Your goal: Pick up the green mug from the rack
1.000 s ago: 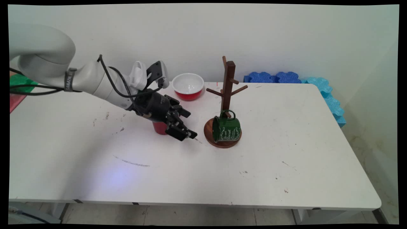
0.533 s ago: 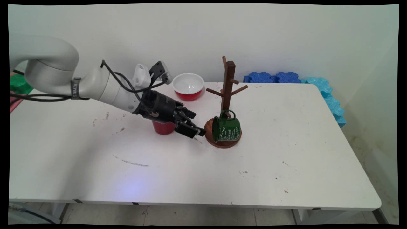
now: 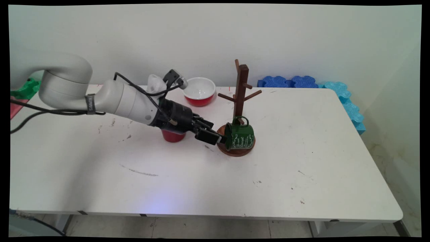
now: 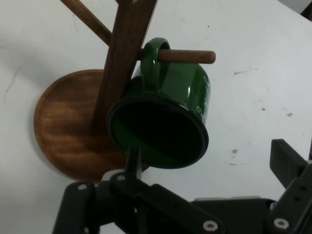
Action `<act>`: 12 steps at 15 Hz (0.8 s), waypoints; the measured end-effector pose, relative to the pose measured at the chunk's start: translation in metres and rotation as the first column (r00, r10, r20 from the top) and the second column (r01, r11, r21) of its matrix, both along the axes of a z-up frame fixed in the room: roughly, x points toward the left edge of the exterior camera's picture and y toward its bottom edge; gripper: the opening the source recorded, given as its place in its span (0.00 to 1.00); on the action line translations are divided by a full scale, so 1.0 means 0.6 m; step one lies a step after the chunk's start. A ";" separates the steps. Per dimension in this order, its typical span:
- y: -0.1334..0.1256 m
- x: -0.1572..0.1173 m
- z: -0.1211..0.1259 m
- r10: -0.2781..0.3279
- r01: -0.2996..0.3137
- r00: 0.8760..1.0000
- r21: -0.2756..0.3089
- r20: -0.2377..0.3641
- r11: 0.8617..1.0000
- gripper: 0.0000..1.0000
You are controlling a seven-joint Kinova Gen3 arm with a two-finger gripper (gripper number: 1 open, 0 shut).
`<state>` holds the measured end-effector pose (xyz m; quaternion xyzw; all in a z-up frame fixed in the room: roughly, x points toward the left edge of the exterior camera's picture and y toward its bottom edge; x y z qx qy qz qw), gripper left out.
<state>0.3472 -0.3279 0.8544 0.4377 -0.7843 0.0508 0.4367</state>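
Note:
My gripper will take hold of the green mug by its rim (image 3: 227, 146) next, which leaves the green mug's handle (image 3: 242, 118) free to slide off the wooden peg.
A dark green enamel mug (image 3: 242, 136) (image 4: 187, 90) hangs by its handle on a low peg of the wooden mug tree (image 3: 241, 88) (image 4: 123, 58), tipped on its side over the tree's round base (image 3: 235, 152) (image 4: 61, 126). Its mouth faces my gripper (image 3: 220, 137) (image 4: 207, 152). The gripper is open and holds nothing; it reaches in low from the left, right at the mug's rim. In the hand view one finger (image 4: 132, 158) overlaps the lower edge of the rim, and the other finger (image 4: 287, 161) stands well off to the side over bare table.
A red cup (image 3: 173, 136) stands on the table just behind my wrist. A red bowl with a white inside (image 3: 199, 90) sits farther back, near the wall. Blue foam blocks (image 3: 290, 81) line the back right corner and right edge. Green and red items (image 3: 20, 92) lie at the far left.
The arm has moved right and slightly lower, bringing the open gripper from beside the red cup up to the green mug's rim. The mug and tree have not moved.

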 end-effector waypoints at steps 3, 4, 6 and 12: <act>-0.001 -0.009 -0.009 0.016 -0.015 1.000 0.016 -0.024 1.000 1.00; -0.002 -0.011 -0.012 0.020 -0.020 0.999 0.021 -0.031 1.000 1.00; -0.003 -0.016 -0.016 0.025 -0.024 0.999 0.029 -0.041 0.999 1.00; -0.007 -0.029 -0.029 0.028 -0.025 0.997 0.046 -0.068 0.999 1.00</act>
